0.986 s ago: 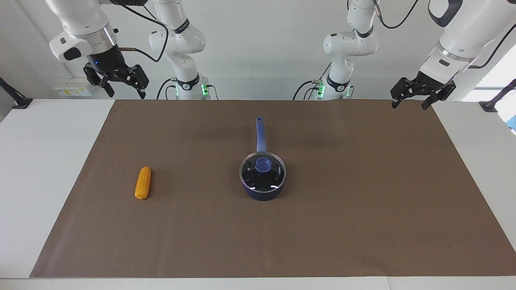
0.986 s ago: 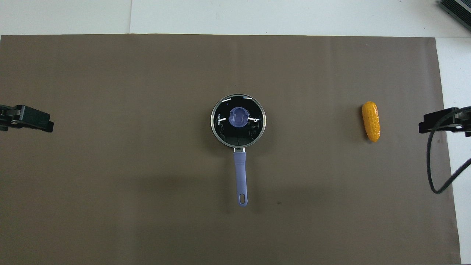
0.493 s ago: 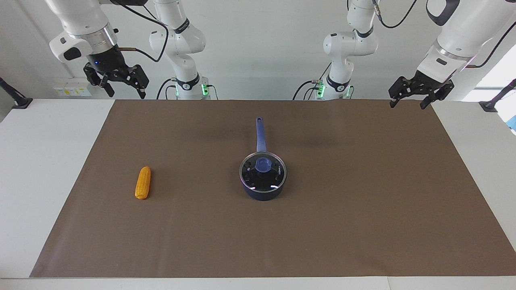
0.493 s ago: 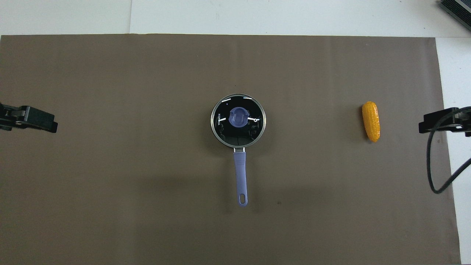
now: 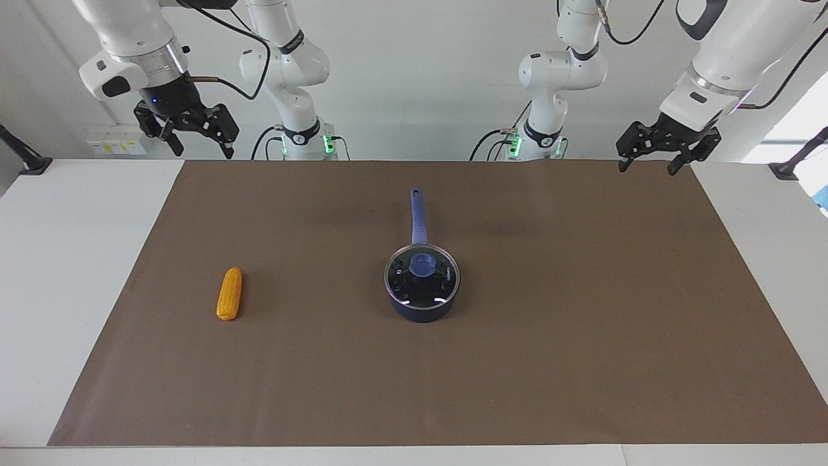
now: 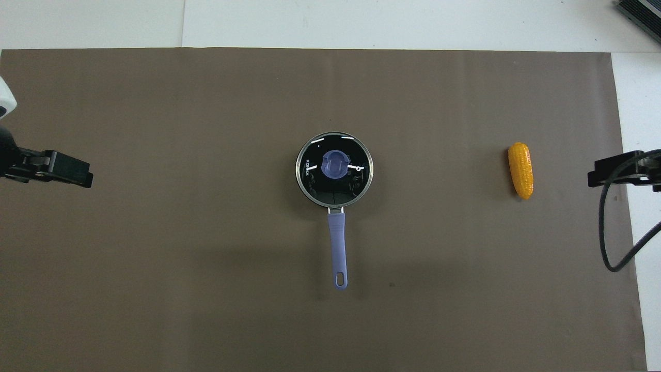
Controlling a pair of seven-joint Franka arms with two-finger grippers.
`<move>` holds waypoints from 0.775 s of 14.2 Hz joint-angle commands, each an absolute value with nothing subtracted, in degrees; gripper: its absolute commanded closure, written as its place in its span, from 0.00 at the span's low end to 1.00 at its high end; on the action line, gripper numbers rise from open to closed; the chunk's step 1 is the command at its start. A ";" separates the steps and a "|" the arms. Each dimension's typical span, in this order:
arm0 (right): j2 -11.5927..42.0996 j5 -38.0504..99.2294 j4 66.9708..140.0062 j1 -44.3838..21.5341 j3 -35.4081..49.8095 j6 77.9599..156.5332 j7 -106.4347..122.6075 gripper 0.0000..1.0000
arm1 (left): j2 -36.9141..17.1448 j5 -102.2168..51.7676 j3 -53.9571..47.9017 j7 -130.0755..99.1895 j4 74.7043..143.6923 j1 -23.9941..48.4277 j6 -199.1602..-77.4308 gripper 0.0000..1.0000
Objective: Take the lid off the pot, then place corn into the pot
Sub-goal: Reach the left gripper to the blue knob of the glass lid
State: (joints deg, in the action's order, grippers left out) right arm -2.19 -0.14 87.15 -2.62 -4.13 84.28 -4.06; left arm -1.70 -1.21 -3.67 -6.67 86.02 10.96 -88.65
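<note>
The left gripper takes hold of the lid by its narrow blue knob [image 6: 335, 164] next, since the lid's round glass is too wide for the fingers.
The navy pot [image 5: 422, 310] stands at the middle of the brown mat, its long blue handle [image 5: 418, 217] pointing toward the robots. The glass lid [image 5: 437, 285] with its blue knob [image 5: 422, 264] sits on the pot; it also shows in the overhead view [image 6: 356, 186]. The corn [image 5: 229, 294] lies on the mat toward the right arm's end, also seen from overhead [image 6: 520, 170]. My right gripper [image 5: 202, 153] hangs open and empty, high over the mat's edge at the right arm's end. My left gripper [image 5: 647, 169] is open and empty, up over the left arm's end of the mat.
The brown mat [image 5: 582, 336] covers most of the white table [image 5: 65, 259]. A black cable [image 6: 612, 243] loops below the right gripper [image 6: 601, 173] in the overhead view. The left gripper's tip [image 6: 77, 173] shows at that view's edge.
My left gripper has moved a little inward over the mat, toward the pot. The right arm, the pot, the lid and the corn have not moved.
</note>
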 commanded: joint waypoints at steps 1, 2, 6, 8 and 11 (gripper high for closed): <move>-2.99 0.26 87.80 -2.02 -3.78 84.20 -2.72 0.00 | -4.21 -0.70 -2.90 -11.75 86.05 14.76 -92.45 0.00; -2.99 0.26 87.80 -2.11 -3.78 84.20 -2.72 0.00 | -5.09 -0.79 -2.90 -13.26 85.96 15.90 -92.90 0.00; -2.99 0.26 87.80 -2.02 -3.78 84.20 -2.72 0.00 | -14.30 -0.18 -2.90 -18.62 78.86 22.22 -93.77 0.00; -2.99 0.26 87.80 -2.02 -3.78 84.20 -2.72 0.00 | -18.35 0.35 -2.81 -21.43 76.56 25.47 -95.88 0.00; -2.99 0.26 87.80 -2.11 -3.87 84.20 -2.72 0.00 | -23.98 4.04 -2.81 -28.54 74.54 30.31 -100.88 0.00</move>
State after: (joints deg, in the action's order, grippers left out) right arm -2.19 -0.14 87.15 -2.62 -4.12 84.28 -4.06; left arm -19.48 1.60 -3.72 -24.41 78.74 27.01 -99.20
